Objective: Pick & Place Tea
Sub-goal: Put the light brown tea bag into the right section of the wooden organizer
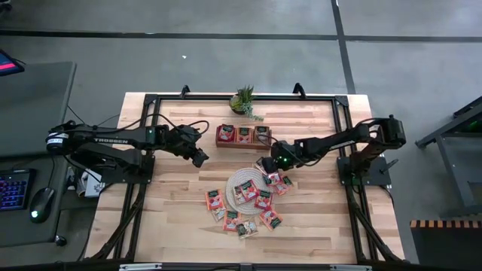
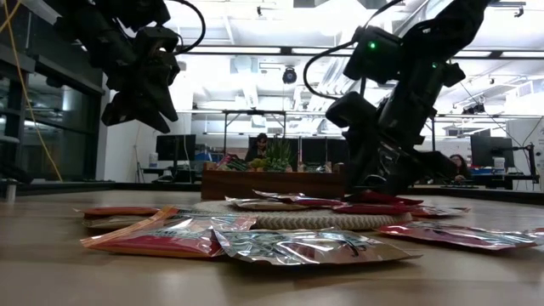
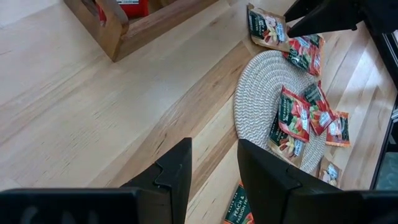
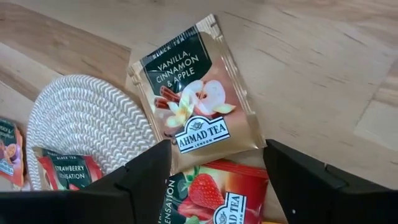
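My right gripper next needs to grab the beige sachet by its end with the Ahmad Tea label point(image 4: 205, 138), so it can carry the sachet to the wooden tray.
Several orange-red tea sachets point(image 1: 263, 199) lie on and around the round woven mat point(image 1: 236, 179), and some more lie toward the near edge point(image 1: 230, 220). A beige sachet point(image 4: 193, 99) lies flat at the mat's far right rim, partly over a strawberry sachet point(image 4: 211, 193). My right gripper point(image 4: 214, 149) is open just above them, slanting down, one finger at each side of the beige sachet's near edge. My left gripper point(image 1: 199, 158) hovers open over bare table, left of the wooden tray point(image 1: 243, 135), with nothing between its fingers. My right gripper's fingertips point(image 4: 149, 162) stand low by the beige sachet's two nearer corners point(image 4: 252, 140), coming from above and from the table's right. Whether they touch the sachet cannot be told. The sachet lies flat on the mat rim and the table.
The tray at the far middle holds red sachets point(image 1: 226, 134) in its compartments. A small potted plant point(image 1: 245, 99) stands behind it. A black frame point(image 1: 151, 102) runs round the tabletop. Bare wood lies left of the mat point(image 3: 93, 112).
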`<move>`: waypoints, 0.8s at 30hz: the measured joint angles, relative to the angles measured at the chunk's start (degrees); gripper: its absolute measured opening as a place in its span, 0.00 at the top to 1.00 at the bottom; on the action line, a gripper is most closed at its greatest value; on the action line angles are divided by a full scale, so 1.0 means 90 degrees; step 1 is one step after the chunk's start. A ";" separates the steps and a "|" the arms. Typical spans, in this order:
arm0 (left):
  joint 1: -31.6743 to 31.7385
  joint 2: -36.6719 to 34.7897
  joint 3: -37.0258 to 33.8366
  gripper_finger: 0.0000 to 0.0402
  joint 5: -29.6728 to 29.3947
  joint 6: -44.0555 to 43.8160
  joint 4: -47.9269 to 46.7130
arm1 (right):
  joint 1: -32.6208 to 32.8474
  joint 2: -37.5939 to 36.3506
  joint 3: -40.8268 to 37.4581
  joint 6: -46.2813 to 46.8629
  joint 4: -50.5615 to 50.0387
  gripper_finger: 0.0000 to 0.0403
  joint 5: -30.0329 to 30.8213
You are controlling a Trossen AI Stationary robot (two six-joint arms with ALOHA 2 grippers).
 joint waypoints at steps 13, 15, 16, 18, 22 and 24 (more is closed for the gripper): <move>0.0000 0.0000 0.0000 0.68 -0.0005 0.0000 -0.0002 | -0.0213 0.0015 -0.0004 0.0000 -0.0046 0.67 0.0102; 0.0002 0.0000 0.0000 0.68 -0.0005 0.0000 0.0000 | -0.0230 0.0018 -0.0007 -0.0013 -0.0048 0.71 0.0158; 0.0001 0.0000 0.0000 0.68 -0.0005 0.0000 -0.0001 | -0.0230 0.0019 -0.0007 -0.0018 -0.0048 0.73 0.0199; 0.0002 0.0000 0.0000 0.68 -0.0005 0.0000 0.0000 | -0.0230 0.0023 -0.0007 -0.0020 -0.0048 0.78 0.0278; 0.0000 0.0000 0.0000 0.68 -0.0007 0.0000 0.0000 | -0.0235 0.0024 -0.0010 -0.0047 -0.0039 0.87 0.0349; 0.0002 0.0000 0.0000 0.68 -0.0010 -0.0002 -0.0002 | -0.0235 0.0027 -0.0011 -0.0139 -0.0002 0.92 0.0371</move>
